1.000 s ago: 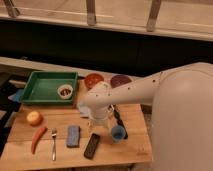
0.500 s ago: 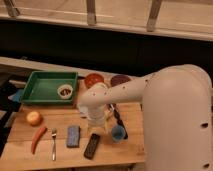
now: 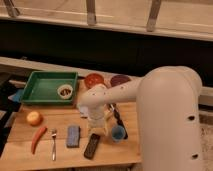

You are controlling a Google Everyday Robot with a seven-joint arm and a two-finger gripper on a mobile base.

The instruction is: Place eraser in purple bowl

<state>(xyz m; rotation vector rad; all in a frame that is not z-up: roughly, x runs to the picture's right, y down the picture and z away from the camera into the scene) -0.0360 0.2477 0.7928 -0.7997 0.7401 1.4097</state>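
Note:
My gripper grabs the dark eraser by its upper end [image 3: 94, 137] next, to place the eraser in the purple bowl [image 3: 120, 80].
The eraser [image 3: 92, 146], a flat dark block, lies near the front edge of the wooden table [image 3: 20, 150]. My gripper [image 3: 98, 129] hangs just above its far end, pointing down, open, with nothing between its fingers. The purple bowl [image 3: 120, 80] stands at the back of the table, partly behind my arm, beside the orange-red bowl [image 3: 93, 80].
A blue-grey block [image 3: 73, 136] lies left of the eraser and a small blue cup [image 3: 118, 133] stands right of it. A fork [image 3: 53, 143], a red pepper [image 3: 38, 138] and a round fruit [image 3: 34, 118] are at the left. A green tray [image 3: 35, 95] holds a small bowl [image 3: 65, 91].
My arm's large upper part has swung left and fills less of the right side. The gripper has come down slightly toward the eraser. Nothing on the table has moved.

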